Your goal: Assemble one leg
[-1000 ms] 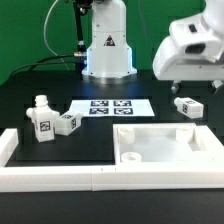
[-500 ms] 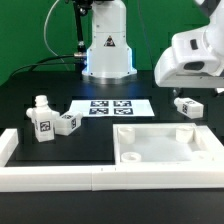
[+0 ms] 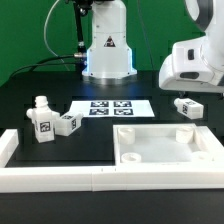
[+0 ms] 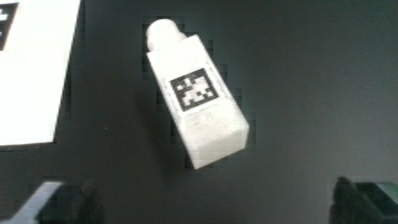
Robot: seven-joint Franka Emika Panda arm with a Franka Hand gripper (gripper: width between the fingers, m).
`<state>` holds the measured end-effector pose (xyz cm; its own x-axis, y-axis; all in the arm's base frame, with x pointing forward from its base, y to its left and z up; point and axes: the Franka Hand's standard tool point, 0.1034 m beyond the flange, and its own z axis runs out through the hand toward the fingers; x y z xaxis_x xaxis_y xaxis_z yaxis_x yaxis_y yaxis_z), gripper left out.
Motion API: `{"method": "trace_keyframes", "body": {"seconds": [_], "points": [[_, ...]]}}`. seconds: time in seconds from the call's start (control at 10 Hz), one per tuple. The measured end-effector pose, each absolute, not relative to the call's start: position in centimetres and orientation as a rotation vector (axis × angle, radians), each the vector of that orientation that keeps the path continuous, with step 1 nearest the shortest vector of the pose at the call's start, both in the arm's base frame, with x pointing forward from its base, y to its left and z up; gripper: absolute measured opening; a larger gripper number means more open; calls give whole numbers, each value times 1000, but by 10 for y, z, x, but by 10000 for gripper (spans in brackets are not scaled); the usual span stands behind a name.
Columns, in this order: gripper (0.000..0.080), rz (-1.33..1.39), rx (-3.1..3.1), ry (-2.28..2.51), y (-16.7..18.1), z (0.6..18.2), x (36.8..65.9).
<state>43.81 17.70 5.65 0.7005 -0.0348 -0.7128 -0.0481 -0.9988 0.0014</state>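
Note:
The robot's gripper should grab the leg by its wide square end (image 3: pixel 197 111) (image 4: pixel 215 141) next, so that the leg's narrow tip stays free for the tray-like part.
A small white leg (image 3: pixel 188 106) with tag faces lies on the black table at the exterior view's right. My gripper (image 3: pixel 193 84) hangs just above it; its white housing hides the fingers there. In the wrist view the same leg (image 4: pixel 196 95) lies lengthwise, tag up, ahead of the gripper (image 4: pixel 210 205). The two dark fingertips (image 4: pixel 54 200) stand far apart at the frame's edge with nothing between them, so the gripper is open. Further legs (image 3: pixel 40 118) stand and lie at the exterior view's left.
The large white tray-like part (image 3: pixel 165 147) lies in front of the leg. The marker board (image 3: pixel 112 108) lies mid-table and shows in the wrist view (image 4: pixel 27 80). A white rail (image 3: pixel 100 180) borders the near edge. The robot base (image 3: pixel 107 45) stands behind.
My gripper has come down and moved toward the exterior view's right, closer over the leg there. No part has moved.

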Motion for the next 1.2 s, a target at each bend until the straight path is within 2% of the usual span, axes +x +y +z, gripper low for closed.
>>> {"method": "trace_keyframes", "body": {"seconds": [0.3,0.6,0.8,1.2], "points": [[649,1281,-2853,-167,189,47,429],[649,1343,-2850,-126,183,41,428],[649,1483,-2860,-37,178,28,400],[649,1484,-2866,-19,177,21,397]]}}
